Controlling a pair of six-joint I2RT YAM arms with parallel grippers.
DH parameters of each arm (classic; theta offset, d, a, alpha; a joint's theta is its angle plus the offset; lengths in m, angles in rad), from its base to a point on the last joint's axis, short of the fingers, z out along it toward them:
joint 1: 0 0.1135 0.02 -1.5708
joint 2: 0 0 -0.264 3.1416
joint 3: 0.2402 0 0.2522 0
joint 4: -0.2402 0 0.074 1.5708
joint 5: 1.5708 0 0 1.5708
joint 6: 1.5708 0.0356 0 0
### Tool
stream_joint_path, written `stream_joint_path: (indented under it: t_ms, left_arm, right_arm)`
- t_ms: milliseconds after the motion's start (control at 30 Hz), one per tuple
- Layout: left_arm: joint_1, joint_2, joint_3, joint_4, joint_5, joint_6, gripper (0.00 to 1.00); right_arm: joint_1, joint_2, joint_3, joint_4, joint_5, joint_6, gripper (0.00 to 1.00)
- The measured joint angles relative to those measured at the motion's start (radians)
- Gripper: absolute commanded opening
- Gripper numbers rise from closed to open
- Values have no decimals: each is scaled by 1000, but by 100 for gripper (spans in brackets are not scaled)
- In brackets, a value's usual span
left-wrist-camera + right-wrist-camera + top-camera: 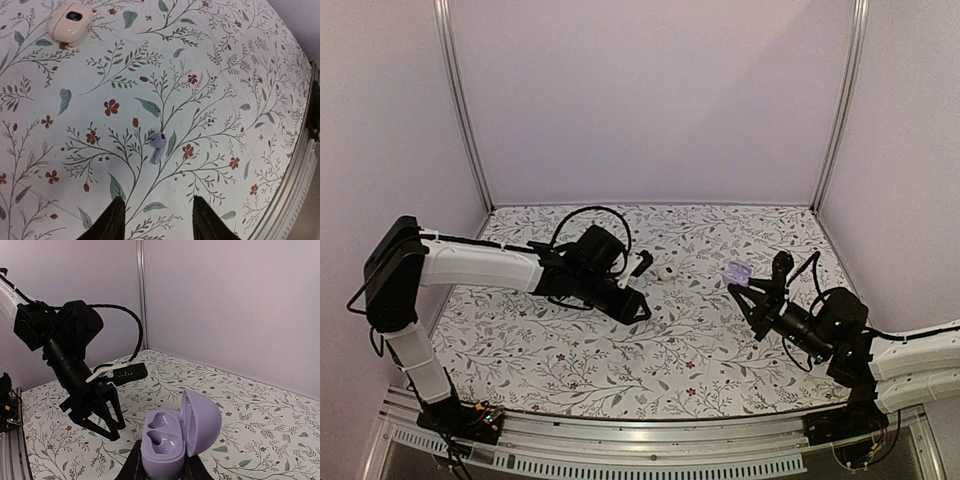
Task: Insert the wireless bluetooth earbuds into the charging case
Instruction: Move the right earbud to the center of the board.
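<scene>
I need to grip the purple earbud by its rounded head (158, 139) with my left gripper next. The stem will stay free to go into the charging case.
A small purple earbud (157, 145) lies on the floral table, just ahead of my left gripper (157, 200), whose jaws are open and empty above it. In the top view the left gripper (638, 305) hangs mid-table and I cannot make out the earbud. My right gripper (162, 467) is shut on the purple charging case (165, 450), held upright off the table with its lid (202, 422) open. Both sockets in the case are empty. The case also shows in the top view (735, 273). I see no other earbud.
A closed white rounded case (70, 22) with a small dark display lies on the table beyond the left gripper; it also shows in the top view (665, 272). The metal front rail (300, 170) runs along the table edge. Pale walls enclose the table.
</scene>
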Motion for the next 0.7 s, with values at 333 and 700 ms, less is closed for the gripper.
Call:
stream_joint_path:
  t_ms: [333, 700]
  left_arm:
    - [-5, 262, 350, -203, 34, 125, 46]
    - [-29, 428, 552, -407, 18, 184, 34]
  right_arm:
    - [-7, -77, -16, -59, 14, 16, 0]
    - [-14, -141, -41, -98, 33, 22, 0]
